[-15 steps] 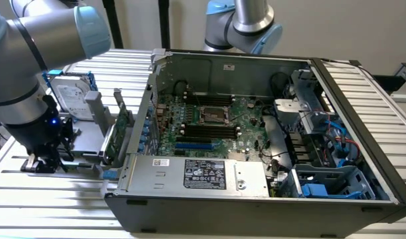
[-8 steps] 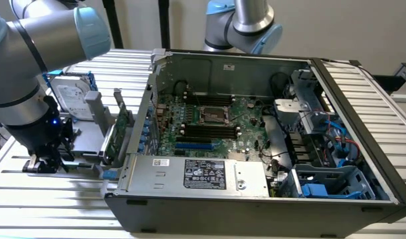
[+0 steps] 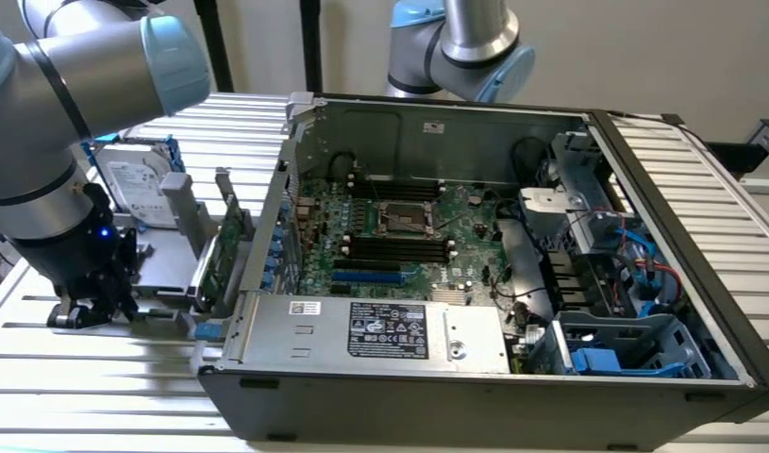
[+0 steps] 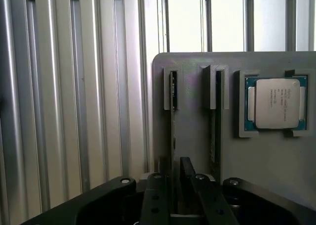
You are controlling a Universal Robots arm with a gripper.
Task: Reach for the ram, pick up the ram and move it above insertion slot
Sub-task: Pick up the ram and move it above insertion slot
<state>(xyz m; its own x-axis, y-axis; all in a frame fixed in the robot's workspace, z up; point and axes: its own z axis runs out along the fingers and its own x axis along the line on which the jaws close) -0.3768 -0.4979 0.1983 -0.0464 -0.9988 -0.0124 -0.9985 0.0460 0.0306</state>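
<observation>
I need to grab the ram by its exposed middle part (image 4: 173, 169), where both its sides are free, because the holder's bracket wraps the end of the ram (image 4: 173, 94).
The ram (image 4: 173, 94) stands on edge in a slot of the grey holder (image 4: 192, 131), seen as a thin green and dark strip. My gripper (image 4: 181, 195) hangs low right over the near end of that strip, open with a narrow gap, its fingers (image 4: 157, 198) on either side of the strip's line. In the exterior view the gripper (image 3: 92, 311) is down at the holder (image 3: 170, 260), on the exterior view's left of the computer case. The motherboard's black slots (image 3: 397, 247) lie inside the open case.
A processor chip (image 4: 275, 104) sits in a pocket of the holder beside a second dark slot (image 4: 217, 111). A broader green card (image 3: 233, 241) and a hard drive (image 3: 139, 189) stand by the case wall (image 3: 281, 189). A second robot arm (image 3: 466, 47) stands behind the case.
</observation>
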